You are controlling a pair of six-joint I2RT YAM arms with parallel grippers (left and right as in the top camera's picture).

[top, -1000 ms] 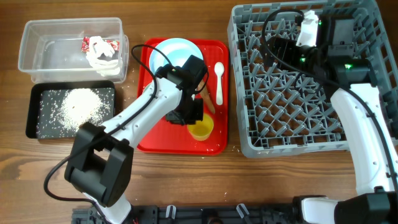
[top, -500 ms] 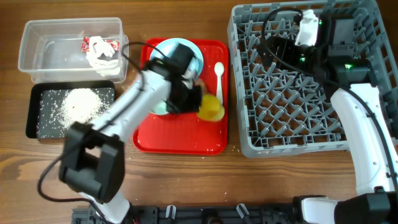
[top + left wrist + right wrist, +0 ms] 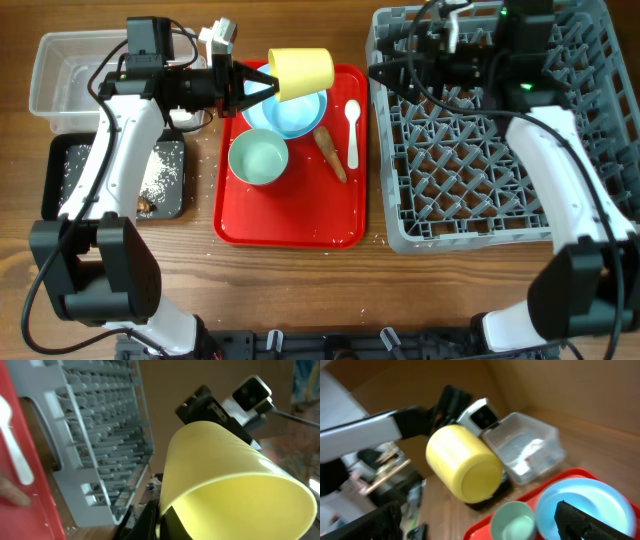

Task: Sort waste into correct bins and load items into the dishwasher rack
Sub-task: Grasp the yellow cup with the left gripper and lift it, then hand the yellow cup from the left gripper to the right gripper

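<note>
Next, the right gripper grabs the yellow cup around its closed base end (image 3: 324,71), which leaves the cup's opening free to load face-down into the rack (image 3: 480,170).
My left gripper (image 3: 258,86) is shut on the small yellow cup (image 3: 302,70) and holds it on its side above the back of the red tray (image 3: 290,225). The cup fills the left wrist view (image 3: 225,475) and shows in the right wrist view (image 3: 465,462). My right gripper (image 3: 398,65) is open and empty at the grey rack's (image 3: 480,170) back-left corner, facing the cup. On the tray lie the pale blue bowl on its plate (image 3: 295,115), the mint-green bowl (image 3: 259,158), the white spoon (image 3: 352,130) and the carrot-like stick (image 3: 332,155).
The clear tub (image 3: 60,75) stands at the back left; my left arm hides most of what is in it. The black tray (image 3: 70,175) in front of it holds rice grains (image 3: 160,175) and a brown scrap (image 3: 147,207). A few grains lie on the wood by the red tray.
My left gripper has lifted the yellow cup off the tray, turned it sideways and swung back-left. The mint bowl is uncovered. My right gripper has turned to face left.
</note>
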